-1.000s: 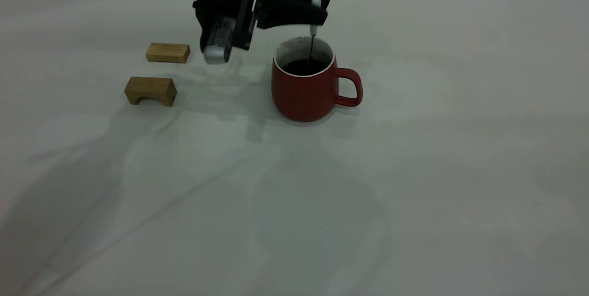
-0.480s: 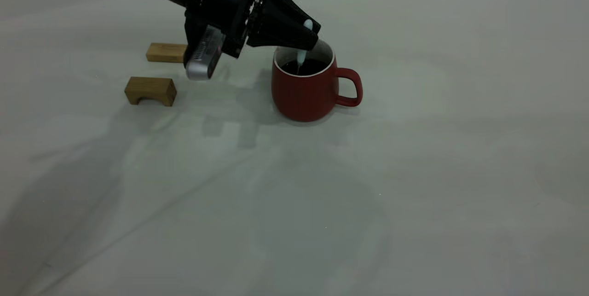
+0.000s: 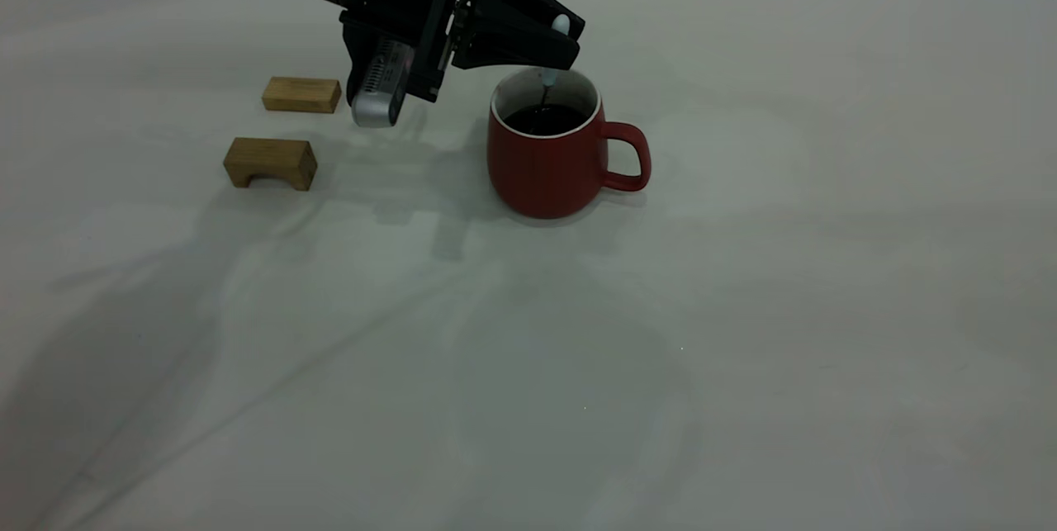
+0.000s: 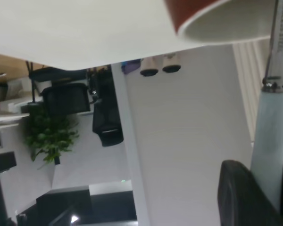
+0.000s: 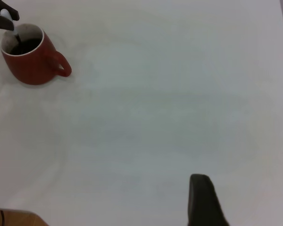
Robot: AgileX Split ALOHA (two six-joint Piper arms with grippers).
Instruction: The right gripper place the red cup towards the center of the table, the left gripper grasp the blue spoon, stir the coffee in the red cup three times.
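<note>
The spoon's metal neck point(image 3: 545, 95) reaches inside the cup's rim into the coffee, so my left gripper opens next. The blue spoon would settle in the cup point(image 3: 545, 168).
The red cup point(image 3: 545, 168) stands upright near the middle of the table point(image 3: 743, 308), its handle pointing right, with dark coffee point(image 3: 552, 121) inside. My left gripper point(image 3: 566, 42) hovers just above the cup's rim, shut on the blue spoon point(image 3: 547, 81). The spoon hangs almost upright, its pale handle in the jaws and its metal neck reaching down into the coffee. The left wrist view shows the handle point(image 4: 271, 141) clamped in the left gripper point(image 4: 269, 193), with the cup's rim point(image 4: 226, 28) beyond. My right gripper point(image 5: 201, 200) is far from the cup point(image 5: 30, 68), at the table's right side.
Two wooden blocks lie left of the cup: a flat one point(image 3: 301, 94) farther back and an arched one point(image 3: 270, 162) nearer. The left arm's camera module point(image 3: 376, 101) hangs between the blocks and the cup.
The left gripper dipped down and left over the cup half a second ago, tilting the spoon. It has since risen and swung back right, and the spoon stands more upright. The cup has not moved.
</note>
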